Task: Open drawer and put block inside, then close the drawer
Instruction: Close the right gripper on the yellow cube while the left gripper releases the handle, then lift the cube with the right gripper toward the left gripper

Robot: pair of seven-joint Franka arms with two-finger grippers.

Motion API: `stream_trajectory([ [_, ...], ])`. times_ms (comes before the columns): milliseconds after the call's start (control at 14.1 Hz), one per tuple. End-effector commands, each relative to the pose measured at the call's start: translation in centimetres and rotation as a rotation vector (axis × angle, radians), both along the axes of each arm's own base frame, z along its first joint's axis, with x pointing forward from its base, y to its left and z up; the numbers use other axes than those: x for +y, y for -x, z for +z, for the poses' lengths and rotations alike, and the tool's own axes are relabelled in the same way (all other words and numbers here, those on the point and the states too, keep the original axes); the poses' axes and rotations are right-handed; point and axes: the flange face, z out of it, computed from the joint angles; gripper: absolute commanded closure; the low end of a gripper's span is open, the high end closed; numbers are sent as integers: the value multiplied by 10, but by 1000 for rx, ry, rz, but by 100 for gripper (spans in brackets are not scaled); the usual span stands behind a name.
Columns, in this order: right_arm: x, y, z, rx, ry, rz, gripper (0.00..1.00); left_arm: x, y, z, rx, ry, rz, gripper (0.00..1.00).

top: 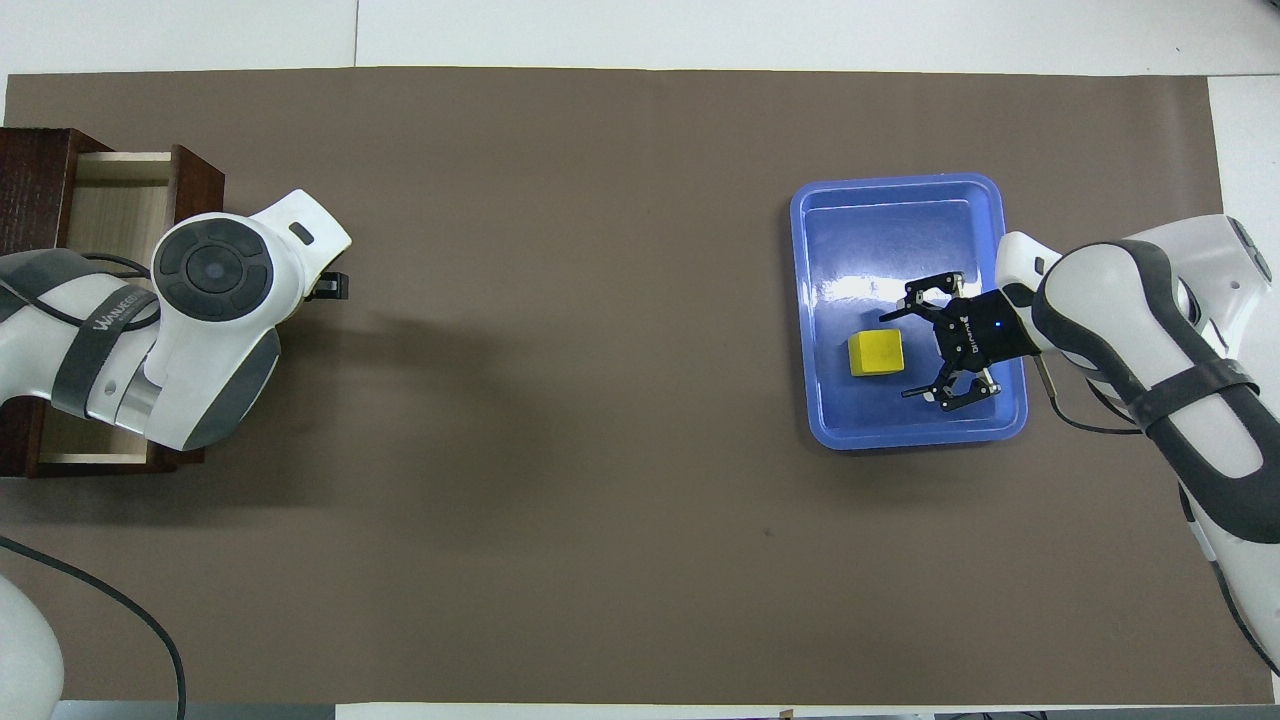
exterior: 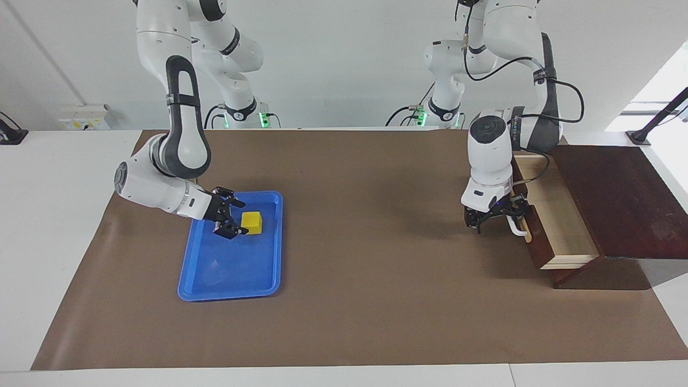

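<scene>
I should next grab the block by its two opposite sides with my right gripper, to get the yellow block (top: 875, 353) out of the blue tray for the drawer (top: 124, 210).
The drawer (exterior: 561, 220) stands pulled out of its dark wooden box (exterior: 613, 199) at the left arm's end of the table, and its pale interior shows with nothing in it. In the overhead view the drawer (top: 120, 200) is partly hidden under the left arm. My left gripper (exterior: 492, 221) hangs low right in front of the drawer's white handle (exterior: 517, 230). The yellow block (exterior: 251, 223) sits in the blue tray (exterior: 231, 279). My right gripper (exterior: 242, 219) is open and low in the tray, its fingertips at either side of the block's (top: 875, 353) near edge.
The blue tray (top: 890, 225) lies on the brown mat (exterior: 365, 226) toward the right arm's end of the table. The mat covers most of the white table, and nothing else stands on it between the tray and the drawer.
</scene>
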Motion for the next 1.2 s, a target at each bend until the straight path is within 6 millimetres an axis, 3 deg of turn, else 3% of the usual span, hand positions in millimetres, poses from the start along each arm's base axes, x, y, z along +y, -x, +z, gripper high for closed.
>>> stream_trajectory([
  [0, -3, 3, -7, -20, -15, -5, 3, -30, 9, -8, 28, 29, 15, 0],
  [212, -1, 4, -8, -22, -11, -5, 9, -25, 5, -3, 28, 25, 27, 0],
  [283, -1, 4, -8, -23, -10, -4, 20, -21, -2, 12, 27, 13, 40, 0],
  [354, 0, 4, -8, -21, -11, -4, 46, -18, -9, 29, 29, 6, 63, 0],
  [425, -1, 4, -8, -22, -10, -5, 85, -18, -15, 46, 31, 39, 101, 0],
  [495, 0, 3, -8, -21, -10, -7, 100, -20, -20, 63, 30, 85, 141, 0],
  [778, 2, -4, 2, -31, -16, -3, 100, -9, -43, 123, 96, 209, 316, 0],
  [849, 2, -8, 7, -30, -20, -6, 100, 6, -48, 135, 92, 240, 389, 0],
  [991, 7, -15, 29, -8, -42, -6, 100, 20, -50, 143, 87, 329, 515, 0],
  [1132, 16, -18, 54, 10, -61, 2, 100, 14, -48, 145, 62, 379, 696, 0],
])
